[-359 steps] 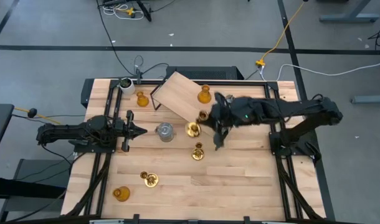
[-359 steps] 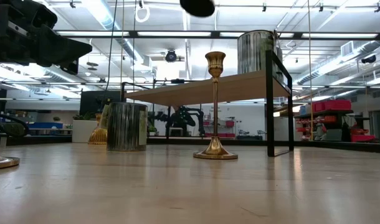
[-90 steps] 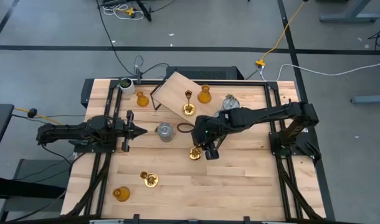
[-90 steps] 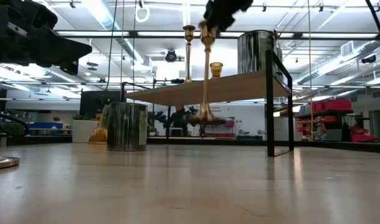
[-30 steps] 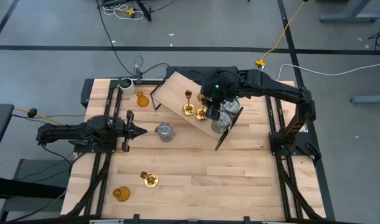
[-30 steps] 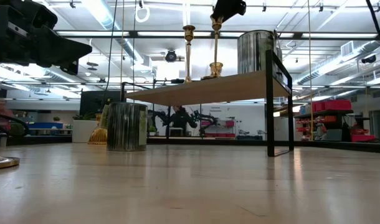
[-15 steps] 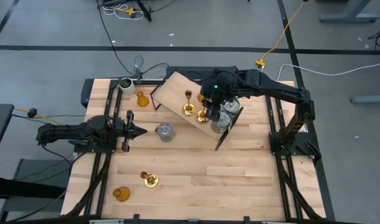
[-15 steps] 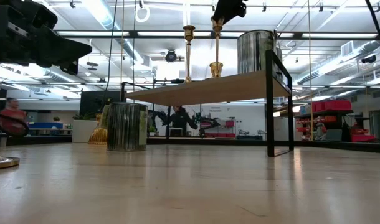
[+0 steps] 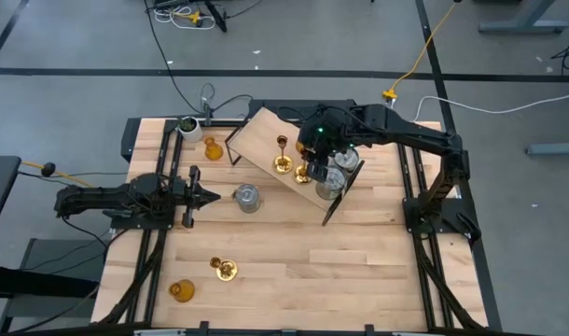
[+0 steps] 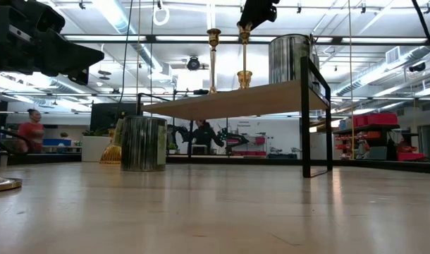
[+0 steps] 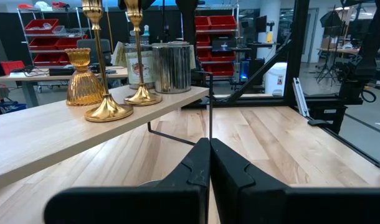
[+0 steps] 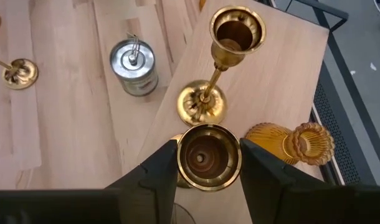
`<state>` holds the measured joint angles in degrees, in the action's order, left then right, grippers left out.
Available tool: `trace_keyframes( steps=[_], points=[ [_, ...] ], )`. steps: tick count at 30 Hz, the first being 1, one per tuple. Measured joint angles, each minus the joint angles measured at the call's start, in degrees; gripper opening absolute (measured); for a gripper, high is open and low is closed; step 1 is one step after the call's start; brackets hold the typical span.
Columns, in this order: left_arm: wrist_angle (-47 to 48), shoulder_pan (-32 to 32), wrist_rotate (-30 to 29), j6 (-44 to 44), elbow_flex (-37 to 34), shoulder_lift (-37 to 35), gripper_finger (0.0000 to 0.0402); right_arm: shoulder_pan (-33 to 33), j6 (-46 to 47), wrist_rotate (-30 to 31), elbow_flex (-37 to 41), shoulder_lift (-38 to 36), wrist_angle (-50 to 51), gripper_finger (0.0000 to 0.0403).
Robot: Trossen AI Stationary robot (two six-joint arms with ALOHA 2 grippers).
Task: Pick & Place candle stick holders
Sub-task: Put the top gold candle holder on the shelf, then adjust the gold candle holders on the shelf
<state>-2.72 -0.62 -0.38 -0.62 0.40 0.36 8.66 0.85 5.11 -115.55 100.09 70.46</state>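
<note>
The brass holder's round base rests flat on the raised wooden shelf, so the holder would stand if my right gripper opened now.
A raised wooden shelf point(image 9: 261, 138) stands at the table's far middle. On it are two slim brass candle stick holders point(image 9: 282, 162) point(image 9: 303, 174), an amber glass one point(image 12: 289, 142) and two silver cylinders point(image 10: 291, 58). My right gripper point(image 12: 209, 158) hangs over the shelf, shut on the top of the nearer brass holder point(image 10: 244, 53). My left gripper point(image 9: 206, 196) rests shut and level over the table's left side, touching nothing. On the table stand a silver cylinder point(image 9: 247, 197) and two amber holders point(image 9: 212, 148) point(image 9: 181, 290); a brass holder point(image 9: 224, 269) stands there too. My right gripper pinches the brass holder's cup point(image 12: 209, 134), at the very top of the stick, between its two fingers point(image 12: 160, 168). The fingers slant down from above. The holder stands upright, its round base point(image 10: 244, 79) on the shelf.
A small white pot with a plant point(image 9: 187, 125) sits at the table's far left corner. The shelf's black frame leg point(image 10: 305, 116) stands on the table toward the right. Bare wood lies across the near half of the table point(image 9: 340, 271).
</note>
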Motion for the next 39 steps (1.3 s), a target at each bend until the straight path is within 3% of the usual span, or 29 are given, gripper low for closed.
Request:
trace_keyframes(
  steps=[10,31,39],
  points=[
    [0.0,0.0,0.0,0.0,0.0,0.0,0.0012,0.0,-0.9,-0.1,0.0,0.0,-0.2,0.0163],
    [0.0,0.0,0.0,0.0,0.0,0.0,0.0012,0.0,-0.8,1.9,0.0,0.0,-1.0,0.0343],
    [0.0,0.0,0.0,0.0,0.0,0.0,0.0012,0.0,-1.3,1.5,0.0,-0.7,-1.1,0.0366]
  ],
)
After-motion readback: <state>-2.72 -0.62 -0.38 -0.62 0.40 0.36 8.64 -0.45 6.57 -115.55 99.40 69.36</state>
